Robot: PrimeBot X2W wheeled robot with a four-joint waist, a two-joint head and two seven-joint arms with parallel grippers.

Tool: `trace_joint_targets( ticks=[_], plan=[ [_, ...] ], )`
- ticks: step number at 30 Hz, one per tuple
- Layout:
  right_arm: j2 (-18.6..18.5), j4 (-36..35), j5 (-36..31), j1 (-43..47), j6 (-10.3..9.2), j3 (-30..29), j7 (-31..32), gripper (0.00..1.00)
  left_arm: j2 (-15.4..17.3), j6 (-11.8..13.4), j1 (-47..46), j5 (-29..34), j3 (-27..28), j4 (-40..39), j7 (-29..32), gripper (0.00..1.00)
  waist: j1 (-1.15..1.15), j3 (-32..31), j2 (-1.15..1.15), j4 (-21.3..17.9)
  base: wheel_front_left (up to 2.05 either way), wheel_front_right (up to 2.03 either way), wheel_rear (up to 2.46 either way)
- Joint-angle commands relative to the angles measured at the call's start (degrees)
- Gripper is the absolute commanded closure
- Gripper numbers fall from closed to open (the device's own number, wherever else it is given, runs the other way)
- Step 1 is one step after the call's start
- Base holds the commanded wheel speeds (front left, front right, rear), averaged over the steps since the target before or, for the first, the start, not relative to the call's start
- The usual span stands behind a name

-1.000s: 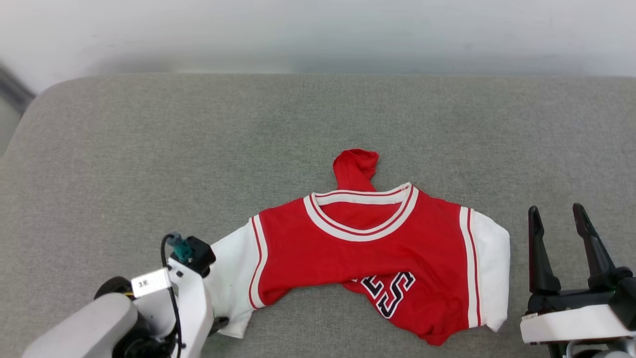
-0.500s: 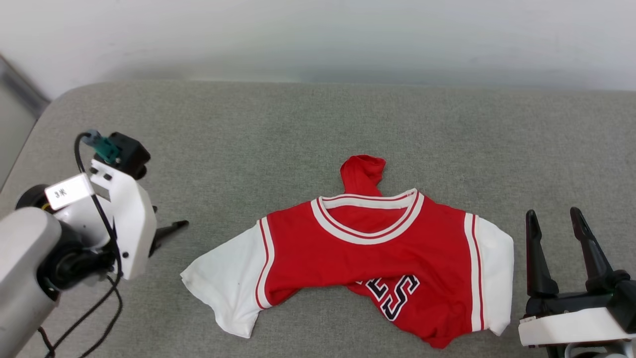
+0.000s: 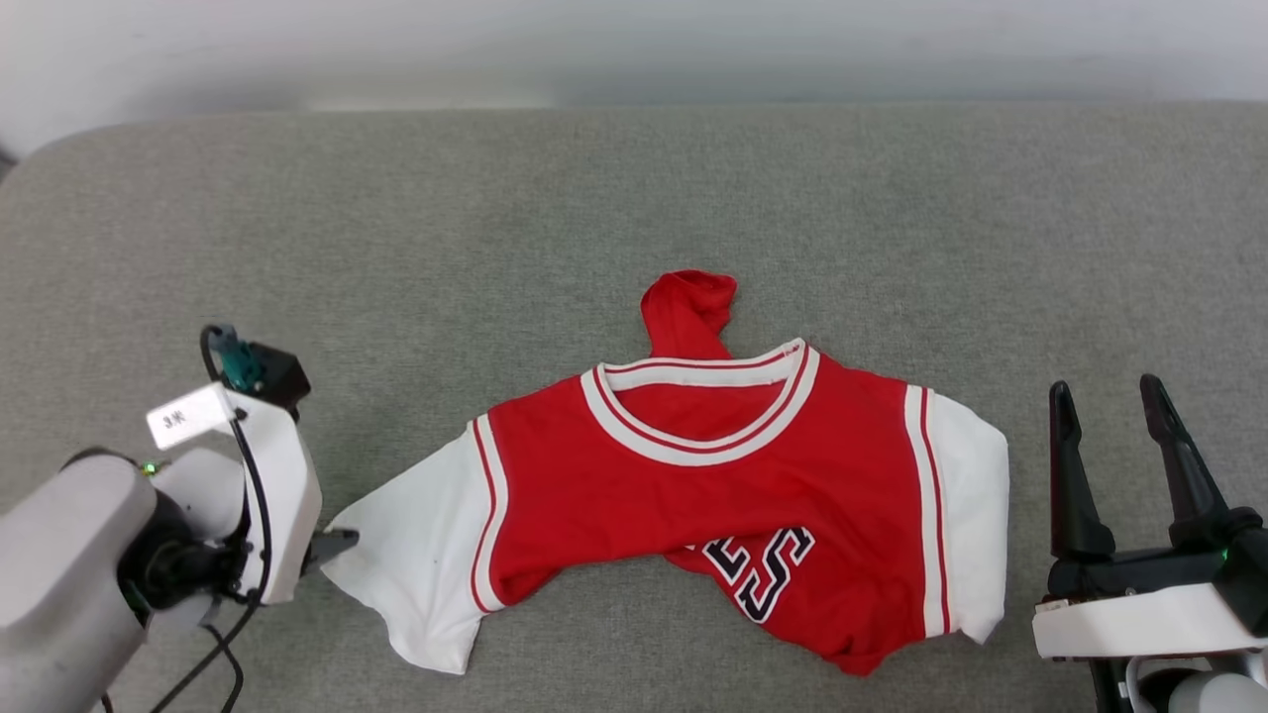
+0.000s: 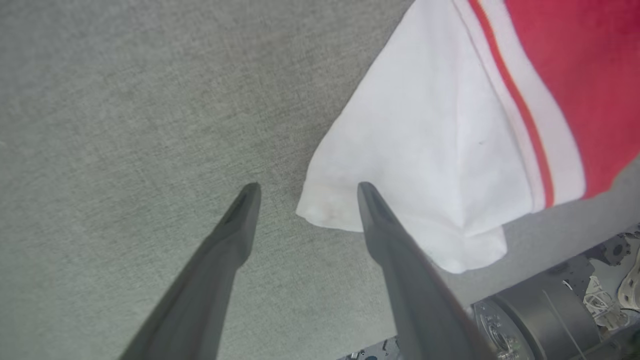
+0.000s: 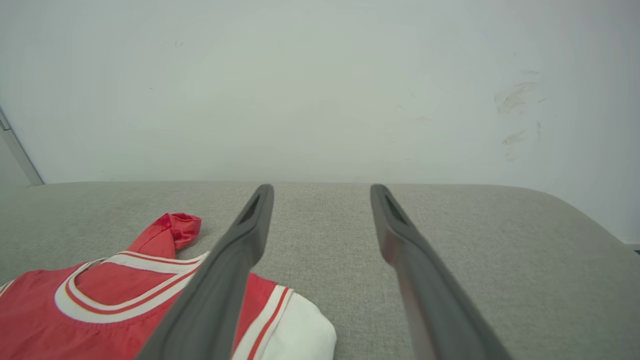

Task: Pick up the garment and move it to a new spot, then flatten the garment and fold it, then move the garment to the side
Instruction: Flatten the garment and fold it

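My left gripper grabs the sleeve by its narrow cuff corner (image 3: 334, 568) next, since the wide part of the white sleeve (image 3: 418, 535) lies flat on the table.
The garment (image 3: 693, 495) lies front-up on the grey table, a red jersey with white sleeves, its hem bunched so only part of the black lettering shows. A red fold pokes out behind its collar. My left gripper (image 3: 335, 545) is at the tip of the left sleeve. In the left wrist view the left gripper (image 4: 308, 187) is open, one finger over the corner of the white sleeve (image 4: 425, 150) and the other over bare table, holding nothing. My right gripper (image 3: 1105, 388) stands open to the right of the garment's right sleeve. The right gripper (image 5: 322, 187) is also open in its wrist view, with the garment (image 5: 115, 310) to its lower left.
The grey table (image 3: 396, 248) stretches wide behind and to the left of the garment. A white wall (image 5: 320, 90) rises behind its far edge. A black cable (image 3: 223, 673) hangs from my left wrist.
My left gripper opened and let go of the left sleeve, swung up and to the left, then came back down to the sleeve's tip. The sleeve now lies spread out leftward. The right gripper stayed put.
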Motion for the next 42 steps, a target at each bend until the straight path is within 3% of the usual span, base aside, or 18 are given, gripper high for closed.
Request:
trace_joint_targets(
  ticks=[1,8,9,10,11,14,20,24,28,32,39,42],
  plan=[
    [0.1,-0.2,-0.2,-0.7,-0.02,0.1,-0.1,0.0,-0.5,-0.4,1.0,0.4,-0.6,0.9,-0.1,0.0,0.0,0.9,0.0,-0.6,0.0,0.0,0.0],
    [0.1,-0.1,-0.1,-1.5,-0.03,0.0,-0.1,0.0,-3.4,-1.6,3.8,1.3,-4.5,6.0,0.3,0.0,0.0,2.0,0.0,-1.5,0.0,0.0,0.0],
    [0.1,0.0,-0.1,-1.5,-0.02,-0.1,-0.1,0.0,-3.7,-1.8,4.2,1.3,-4.8,6.4,-0.2,0.4,0.0,1.9,0.0,-1.5,0.0,0.0,0.0],
    [0.1,0.1,-0.2,-1.4,-0.02,-0.1,-0.1,0.0,-4.0,-1.8,4.4,1.2,-4.8,6.7,-1.0,0.89,0.0,1.6,0.0,-1.5,0.0,0.0,0.0],
    [0.1,0.3,-0.3,-1.4,-0.02,-0.3,-0.1,0.0,-4.1,-1.9,4.5,1.3,-4.6,6.9,-1.8,1.0,0.0,1.3,0.0,-1.4,0.0,0.0,0.0],
    [0.1,-0.1,-1.5,-1.9,-0.02,-1.2,-0.1,0.0,-4.2,-2.1,4.2,0.8,-2.9,6.7,-5.5,1.0,0.0,-0.1,0.0,-1.2,0.0,0.0,0.0],
    [-0.2,-0.5,-6.7,-4.5,-0.03,-2.8,-0.1,0.0,-1.1,-2.1,4.1,0.8,0.2,4.9,-11.4,1.0,0.0,-3.0,0.0,-0.3,0.0,0.0,0.0],
    [-5.3,1.7,-7.6,-7.7,-0.02,-1.6,-0.1,0.0,0.6,-1.4,5.0,0.3,1.7,2.7,-13.8,1.0,0.0,-4.2,0.0,0.3,0.0,0.0,0.0],
    [-12.8,6.7,-5.6,-11.8,-0.03,2.7,1.4,0.0,2.5,-0.2,6.1,-0.3,2.9,0.2,-15.2,1.0,0.0,-5.0,0.0,0.6,0.0,0.0,0.0],
    [-21.0,9.5,1.6,-17.5,-0.02,10.1,12.1,0.0,4.1,1.2,7.0,-0.7,3.6,-2.6,-15.6,1.0,0.0,-5.1,0.0,0.9,0.0,0.0,0.0],
    [-35.0,7.8,21.9,-26.0,-0.03,26.8,40.6,0.0,5.1,3.1,7.1,-0.6,4.2,-6.7,-15.9,1.0,0.0,-3.9,0.0,1.5,0.0,0.0,0.0],
    [-38.6,6.4,30.0,-29.0,-0.03,31.7,52.0,0.0,4.9,3.6,6.3,-0.2,4.3,-8.1,-15.8,1.0,0.0,-2.8,0.0,2.0,0.0,0.0,0.0]
  ],
)
